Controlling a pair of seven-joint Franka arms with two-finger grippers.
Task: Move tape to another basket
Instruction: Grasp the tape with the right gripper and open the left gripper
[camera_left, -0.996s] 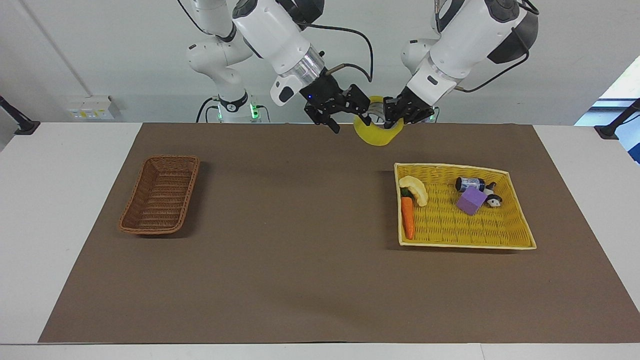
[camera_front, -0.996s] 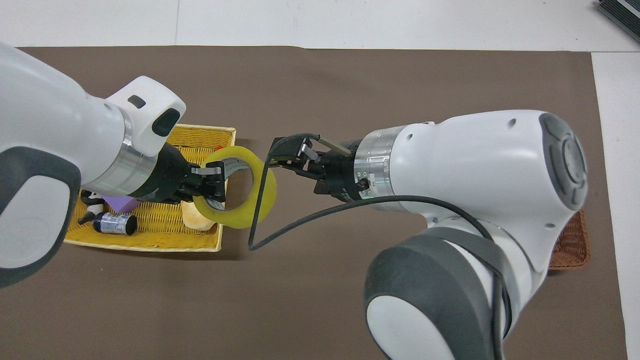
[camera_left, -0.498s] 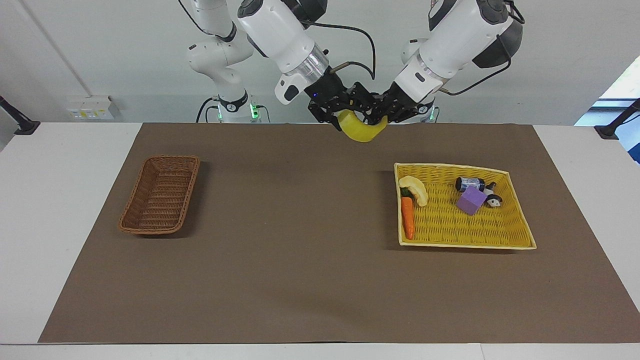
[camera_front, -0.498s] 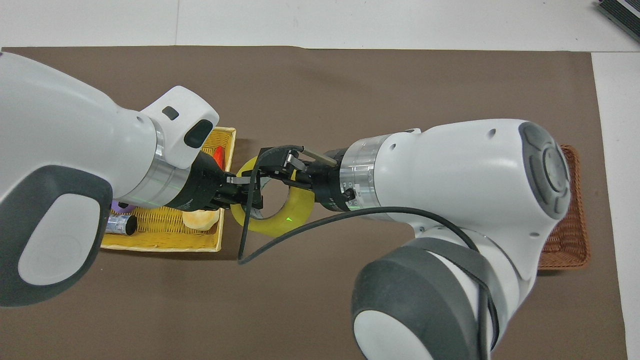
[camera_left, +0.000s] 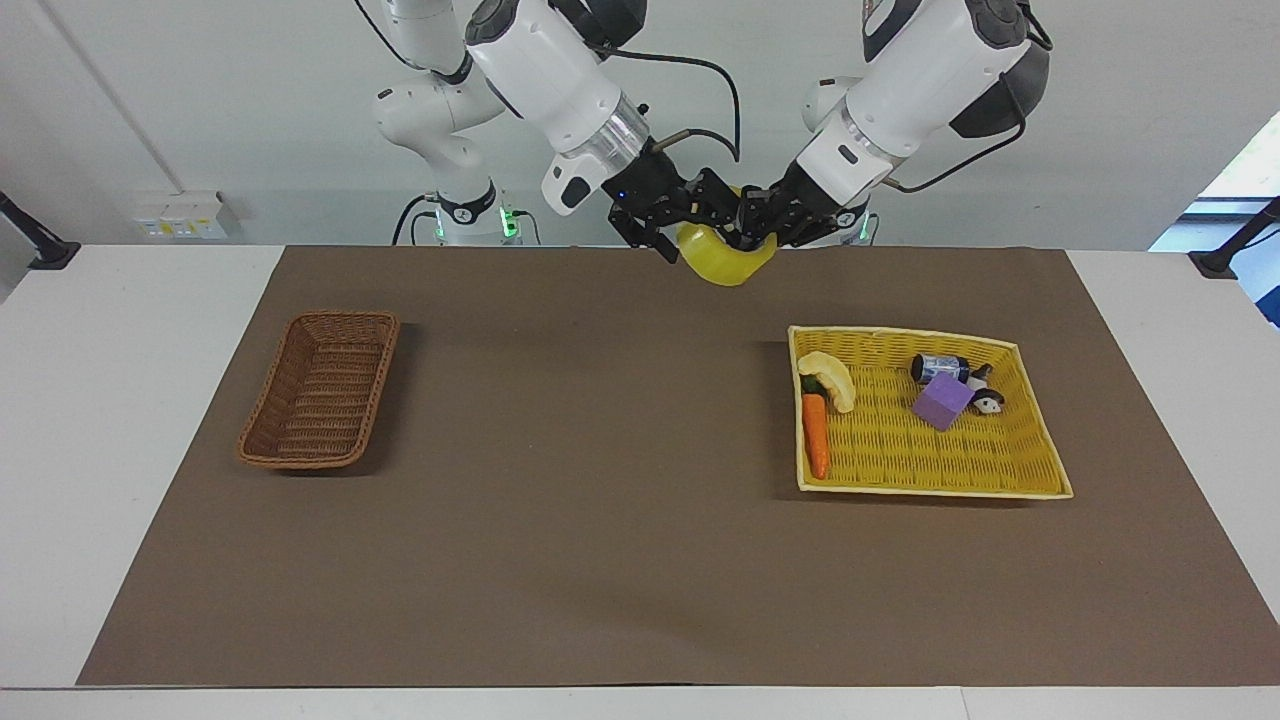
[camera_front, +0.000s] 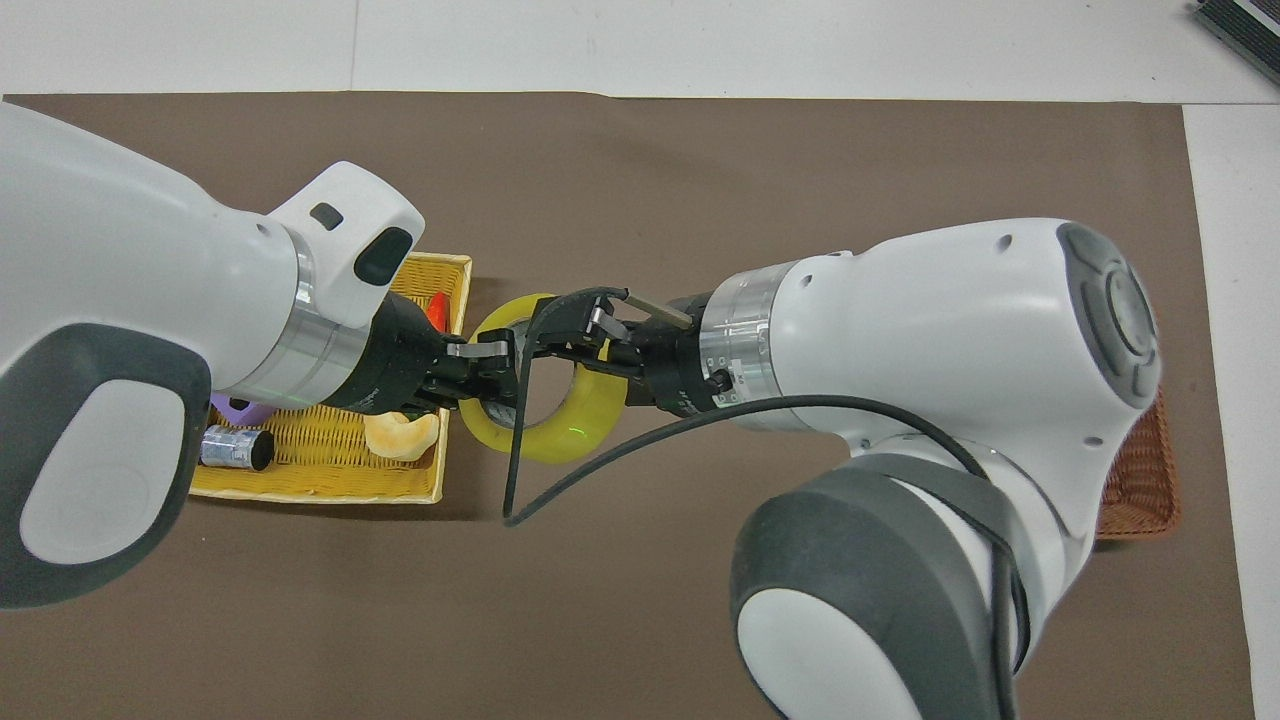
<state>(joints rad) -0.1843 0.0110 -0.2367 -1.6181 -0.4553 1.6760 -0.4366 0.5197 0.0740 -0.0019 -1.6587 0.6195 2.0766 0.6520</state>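
Observation:
I should close my right gripper on the tape, because the tape's yellow side (camera_front: 603, 350) shows between both fingers and they reach the tape's hole (camera_front: 549, 386).
The yellow tape (camera_left: 725, 266) hangs in the air over the brown mat's edge by the robots, between the two baskets; it also shows in the overhead view (camera_front: 592, 420). My left gripper (camera_left: 757, 226) is shut on the ring's wall at the side toward the left arm (camera_front: 488, 366). My right gripper (camera_left: 700, 224) is at the tape's other side, right against the ring (camera_front: 590, 345). The dark-brown wicker basket (camera_left: 386, 372) stands empty toward the right arm's end of the table. In the overhead view (camera_front: 1135, 495) the right arm hides most of it.
The yellow tray basket (camera_left: 930, 491) stands toward the left arm's end. It holds a carrot (camera_left: 816, 435), a pale slice (camera_left: 830, 377), a purple block (camera_left: 943, 401), a small can (camera_left: 938, 367) and a small black-and-white figure (camera_left: 984, 394). A black cable (camera_front: 520, 440) loops above the right wrist.
The left gripper carried the tape from over the yellow tray's corner toward the table's middle. The right gripper stayed almost still as the ring came to it. Both have barely moved in the last half second.

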